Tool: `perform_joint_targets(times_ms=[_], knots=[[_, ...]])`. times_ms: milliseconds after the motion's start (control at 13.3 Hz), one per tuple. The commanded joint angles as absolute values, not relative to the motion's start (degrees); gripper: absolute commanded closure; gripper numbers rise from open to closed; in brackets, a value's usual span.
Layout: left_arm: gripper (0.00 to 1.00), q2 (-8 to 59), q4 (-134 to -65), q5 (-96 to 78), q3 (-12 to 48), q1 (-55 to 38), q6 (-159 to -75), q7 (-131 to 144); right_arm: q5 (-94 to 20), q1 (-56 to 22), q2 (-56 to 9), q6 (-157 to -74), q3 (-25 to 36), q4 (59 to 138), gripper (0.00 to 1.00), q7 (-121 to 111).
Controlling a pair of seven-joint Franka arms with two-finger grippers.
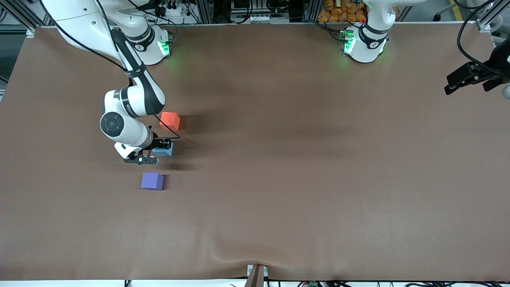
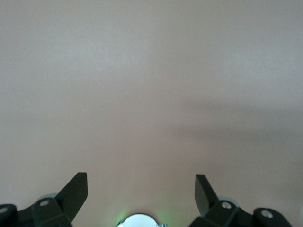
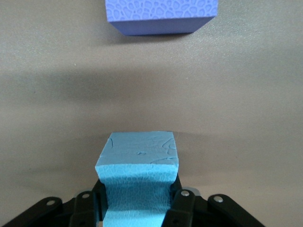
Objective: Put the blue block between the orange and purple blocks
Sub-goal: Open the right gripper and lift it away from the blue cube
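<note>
My right gripper opens now, since the light blue block (image 1: pixel 165 151) sits low on the tabletop between the orange and purple blocks and would stay there.
My right gripper (image 1: pixel 160 150) is shut on the light blue block (image 1: pixel 165 151), squeezing its sides (image 3: pixel 138 161). It holds the block low at the table; I cannot tell whether it touches. The block is between the orange block (image 1: pixel 170 120), which lies farther from the front camera, and the purple block (image 1: pixel 152 181), which lies nearer. The purple block also shows in the right wrist view (image 3: pixel 161 16). My left gripper (image 1: pixel 458 84) waits open and empty at the left arm's end of the table, over bare brown table (image 2: pixel 151 94).
The brown table cover (image 1: pixel 303 167) has a raised wrinkle at its front edge by a mount (image 1: pixel 255 275). Both arm bases stand along the table's back edge.
</note>
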State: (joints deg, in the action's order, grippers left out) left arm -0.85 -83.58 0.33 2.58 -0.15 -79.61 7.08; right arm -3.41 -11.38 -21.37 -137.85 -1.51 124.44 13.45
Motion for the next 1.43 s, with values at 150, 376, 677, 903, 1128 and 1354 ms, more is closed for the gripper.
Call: perform_joint_targets(times_ms=[150, 376, 677, 903, 1128, 1354], knots=[[0.00, -1.93, -83.49, -5.27, 1.14, 4.12, -77.61, 5.98, -3.87, -9.50, -22.59, -139.40, -2.29, 124.37, 0.00, 13.71], [0.00, -0.89, -83.58, -5.19, 1.14, 4.13, -77.26, 6.15, -3.96, -8.97, -21.36, -122.70, -2.46, 113.35, 0.00, 13.62], [0.00, 2.28, -83.23, -5.27, 1.58, 3.25, -77.96, 6.76, -4.65, -7.22, -21.36, -99.36, -2.37, 89.54, 0.00, 13.01], [0.00, 2.46, -83.06, -1.26, 4.47, 2.37, -77.87, 6.68, -4.66, -1.69, -21.80, -93.00, -2.37, 77.28, 0.00, 6.79], [0.00, 1.76, -83.06, 2.11, 7.29, 2.64, -77.96, 6.42, -4.40, 2.54, -20.83, -89.94, -2.29, 73.14, 0.00, 5.10], [0.00, 1.06, -83.14, 1.76, 7.12, 3.08, -78.22, 5.98, -3.17, 2.64, -16.11, -80.36, -2.37, 69.87, 0.00, 5.53]])
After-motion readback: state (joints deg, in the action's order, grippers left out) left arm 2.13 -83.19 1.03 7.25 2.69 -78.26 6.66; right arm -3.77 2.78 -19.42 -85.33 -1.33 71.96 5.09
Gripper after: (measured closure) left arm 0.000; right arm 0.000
